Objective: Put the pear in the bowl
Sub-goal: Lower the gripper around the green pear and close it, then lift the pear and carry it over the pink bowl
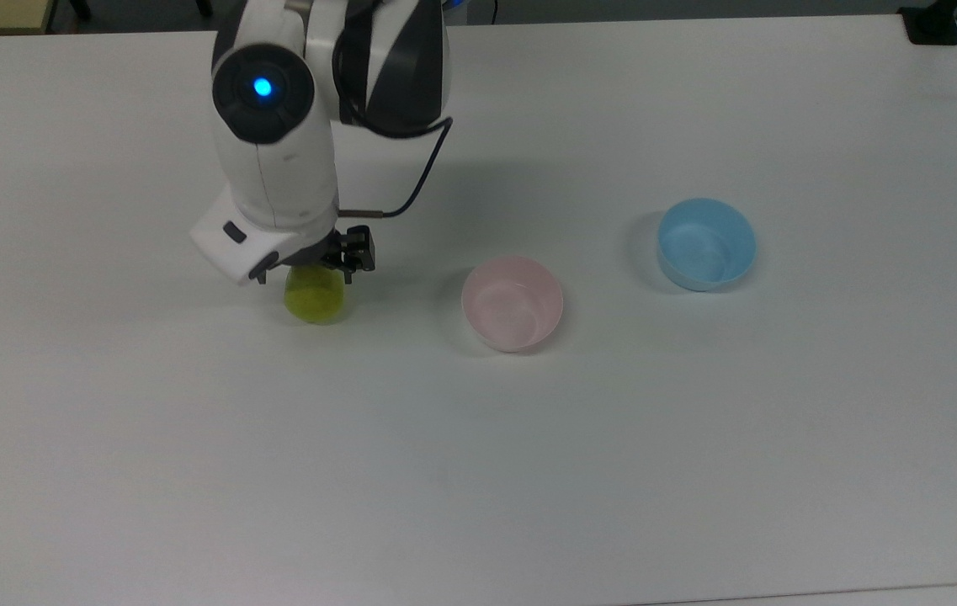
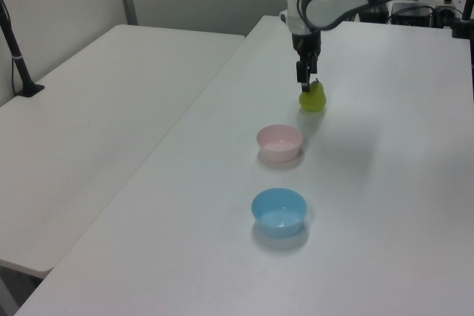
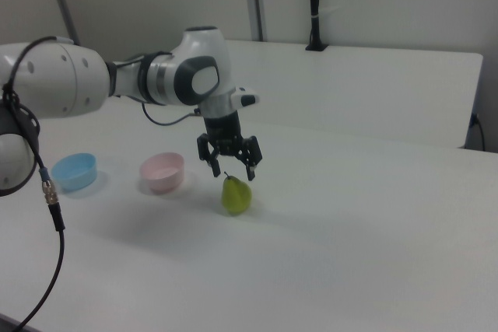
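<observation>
The gripper grabs the yellow-green pear by its narrow upper part (image 2: 317, 88) next, to set the pear in the pale pink bowl (image 2: 280, 142).
The yellow-green pear (image 1: 316, 301) (image 2: 313, 99) (image 3: 236, 197) stands upright on the white table (image 1: 478, 471). My gripper (image 1: 311, 271) (image 2: 305, 83) (image 3: 232, 173) hangs open right above it, and in the right view its fingers straddle the stem tip without touching the pear. In the top view the arm's wrist hides the pear's upper part. The pale pink bowl (image 1: 513, 304) (image 2: 280, 142) (image 3: 162, 172) sits empty on the table, a short way to the top view's right of the pear.
A light blue bowl (image 1: 706, 244) (image 2: 279, 211) (image 3: 74, 171) stands beyond the pink one, further to the top view's right. A second white table (image 2: 96, 131) adjoins on the left view's left, with a black post (image 2: 16, 49) on it.
</observation>
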You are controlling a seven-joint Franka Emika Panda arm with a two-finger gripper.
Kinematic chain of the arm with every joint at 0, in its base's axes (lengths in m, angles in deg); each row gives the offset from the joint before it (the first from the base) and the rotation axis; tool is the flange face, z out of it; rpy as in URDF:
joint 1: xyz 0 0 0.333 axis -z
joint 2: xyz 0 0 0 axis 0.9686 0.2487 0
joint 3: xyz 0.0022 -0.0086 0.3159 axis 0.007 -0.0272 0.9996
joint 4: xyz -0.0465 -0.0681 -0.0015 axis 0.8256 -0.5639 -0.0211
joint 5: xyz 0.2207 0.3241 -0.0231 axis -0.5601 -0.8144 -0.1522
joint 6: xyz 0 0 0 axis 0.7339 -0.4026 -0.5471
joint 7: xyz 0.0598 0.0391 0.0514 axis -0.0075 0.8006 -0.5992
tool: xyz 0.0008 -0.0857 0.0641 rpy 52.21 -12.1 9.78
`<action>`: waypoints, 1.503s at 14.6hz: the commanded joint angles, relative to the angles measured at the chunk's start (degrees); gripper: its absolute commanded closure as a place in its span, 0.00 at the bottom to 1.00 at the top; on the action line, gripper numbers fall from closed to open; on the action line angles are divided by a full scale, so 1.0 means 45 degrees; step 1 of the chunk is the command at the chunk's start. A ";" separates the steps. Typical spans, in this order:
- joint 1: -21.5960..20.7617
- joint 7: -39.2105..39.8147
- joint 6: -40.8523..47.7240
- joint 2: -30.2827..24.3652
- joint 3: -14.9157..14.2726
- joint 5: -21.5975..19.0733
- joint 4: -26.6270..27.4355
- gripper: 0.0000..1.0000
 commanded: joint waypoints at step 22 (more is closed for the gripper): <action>-0.4328 -0.3303 0.0013 -0.0881 -0.0752 -0.0887 0.0088 0.88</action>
